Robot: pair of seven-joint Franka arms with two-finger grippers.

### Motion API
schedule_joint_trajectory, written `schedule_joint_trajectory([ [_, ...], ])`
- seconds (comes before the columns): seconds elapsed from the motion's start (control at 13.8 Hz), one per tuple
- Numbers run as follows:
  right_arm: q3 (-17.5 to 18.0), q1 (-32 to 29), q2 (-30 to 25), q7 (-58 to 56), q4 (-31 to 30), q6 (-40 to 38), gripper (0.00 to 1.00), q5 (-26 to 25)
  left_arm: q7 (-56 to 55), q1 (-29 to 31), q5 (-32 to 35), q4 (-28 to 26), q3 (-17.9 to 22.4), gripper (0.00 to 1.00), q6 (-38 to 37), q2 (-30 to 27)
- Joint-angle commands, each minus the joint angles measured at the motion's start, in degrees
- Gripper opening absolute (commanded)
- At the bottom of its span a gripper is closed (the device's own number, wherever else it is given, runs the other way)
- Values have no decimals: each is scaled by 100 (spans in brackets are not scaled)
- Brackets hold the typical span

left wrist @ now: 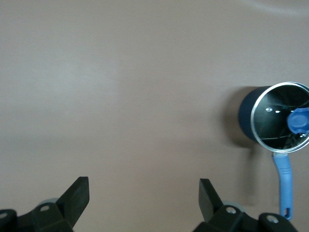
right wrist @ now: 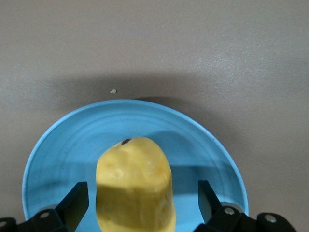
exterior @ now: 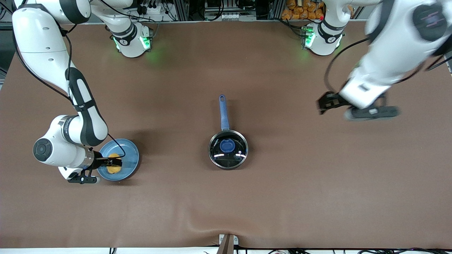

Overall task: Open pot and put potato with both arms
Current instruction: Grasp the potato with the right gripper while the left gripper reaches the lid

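My right gripper's fingers are beside the potato's sides over the blue plate (exterior: 130, 155), so my right gripper closes on the potato next.
The pot (exterior: 227, 152) stands mid-table, its blue handle (exterior: 222, 112) pointing toward the robots' bases. The glass lid with a blue knob (exterior: 227, 145) lies on it. The potato (exterior: 113, 164) lies on a blue plate (exterior: 130, 155) toward the right arm's end. My right gripper (exterior: 114, 163) is low over the plate and open. In the right wrist view its fingers (right wrist: 75, 203) stand on either side of the potato (right wrist: 135, 186) with gaps. My left gripper (exterior: 323, 103) is open and empty over bare table toward the left arm's end. The left wrist view shows the pot (left wrist: 277, 118) off to one side.
The brown table cover (exterior: 300, 183) is bare around the pot. A small crumb (right wrist: 113, 91) lies on the table beside the plate (right wrist: 63, 150). The arm bases stand along the table edge farthest from the front camera.
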Motion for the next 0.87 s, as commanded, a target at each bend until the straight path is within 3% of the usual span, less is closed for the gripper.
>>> schedule_joint_trajectory([
  [0.0, 15, -8, 9, -94, -28, 43, 90, 149, -256, -521, 203, 792, -25, 100, -76, 924],
  [0.22, 15, 27, 9, -94, -28, 17, 56, 140, -825, -944, 194, 1459, -7, 100, 90, 1768],
  [0.36, 15, 27, 9, -94, -28, 8, 45, 140, -1037, -1173, 194, 1523, 19, 100, 476, 2068],
  [0.65, 15, 62, -52, -59, 16, -1, 42, 140, -1800, -1839, 247, 1706, 238, 100, 1425, 2674],
  [0.8, 49, 62, -140, -85, 77, -175, 42, 140, -2127, -2515, 238, 2075, 859, 100, 1594, 3043],
])
